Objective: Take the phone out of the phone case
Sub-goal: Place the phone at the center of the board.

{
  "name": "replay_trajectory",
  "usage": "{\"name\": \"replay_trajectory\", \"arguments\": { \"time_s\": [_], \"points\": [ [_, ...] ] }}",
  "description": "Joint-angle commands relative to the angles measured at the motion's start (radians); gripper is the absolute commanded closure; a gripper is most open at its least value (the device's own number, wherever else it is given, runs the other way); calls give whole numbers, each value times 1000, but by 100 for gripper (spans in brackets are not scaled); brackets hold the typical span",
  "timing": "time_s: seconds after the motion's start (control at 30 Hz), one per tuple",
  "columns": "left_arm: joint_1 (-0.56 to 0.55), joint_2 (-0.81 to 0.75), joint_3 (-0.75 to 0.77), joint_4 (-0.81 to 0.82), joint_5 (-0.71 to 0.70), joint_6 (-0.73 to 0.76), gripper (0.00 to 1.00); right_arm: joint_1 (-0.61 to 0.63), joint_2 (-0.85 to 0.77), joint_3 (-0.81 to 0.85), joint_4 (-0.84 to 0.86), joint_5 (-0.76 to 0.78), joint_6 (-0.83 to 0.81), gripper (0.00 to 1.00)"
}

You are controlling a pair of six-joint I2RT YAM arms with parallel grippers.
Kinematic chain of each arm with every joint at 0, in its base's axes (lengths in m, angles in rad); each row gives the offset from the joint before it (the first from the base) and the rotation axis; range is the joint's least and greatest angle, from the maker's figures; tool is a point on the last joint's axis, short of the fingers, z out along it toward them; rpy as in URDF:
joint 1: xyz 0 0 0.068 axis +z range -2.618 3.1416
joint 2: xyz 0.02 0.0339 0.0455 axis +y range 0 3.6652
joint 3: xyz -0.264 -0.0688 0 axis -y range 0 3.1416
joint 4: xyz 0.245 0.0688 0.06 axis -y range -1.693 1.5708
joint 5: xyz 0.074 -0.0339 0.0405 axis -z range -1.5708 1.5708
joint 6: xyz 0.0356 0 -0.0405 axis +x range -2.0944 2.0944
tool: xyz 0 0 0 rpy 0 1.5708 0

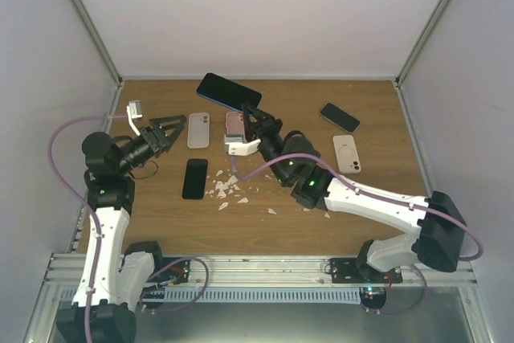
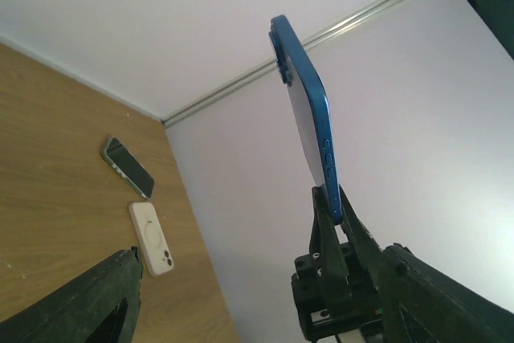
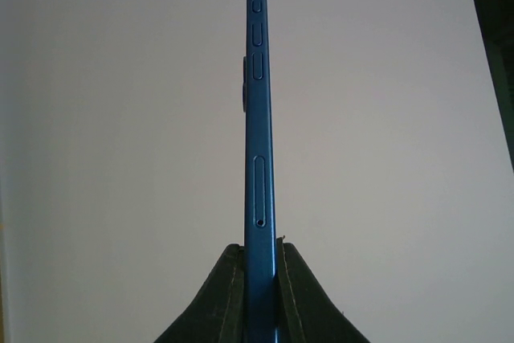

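Note:
The blue phone needs to be taken over and laid flat, so my left gripper should next grab it across its thin edge (image 1: 206, 87) (image 2: 302, 59), free of my right gripper.
My right gripper (image 3: 261, 248) is shut on the lower edge of a blue phone (image 3: 257, 118) and holds it upright, edge-on, with its side buttons and SIM tray showing. No case is visible around the phone. In the top view this phone (image 1: 229, 91) sticks out past the right gripper (image 1: 250, 112) over the back middle of the table. The left wrist view shows it too, the phone (image 2: 309, 118) standing in the right gripper (image 2: 333, 214). My left gripper (image 1: 178, 124) is open and empty, with its tips beside a white phone case (image 1: 197, 130) lying flat.
A pink case (image 1: 235, 124) lies under the right wrist. A black phone (image 1: 194, 178) lies beside several white scraps (image 1: 229, 189). At the right are a dark phone (image 1: 340, 116) and a white case (image 1: 347, 153). Walls enclose the wooden table (image 1: 321, 214).

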Motion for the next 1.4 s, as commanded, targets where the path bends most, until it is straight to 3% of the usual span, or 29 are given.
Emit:
{"name": "replay_trajectory", "arguments": {
  "time_s": [0.0, 0.43, 0.7, 1.37],
  "points": [
    [9, -40, -71, 139, 20, -138, 20, 49, 25, -11, 196, 33, -93, 100],
    [0, -84, -206, 320, -132, -234, 16, 133, 199, 67, 290, 122, -111, 99],
    [-6, -19, -214, 389, -241, -305, 16, 160, 307, 132, 342, 173, -93, 99],
    [-9, 65, -168, 297, -278, -352, 74, 189, 415, 204, 324, 206, -60, 100]
  ]
}}
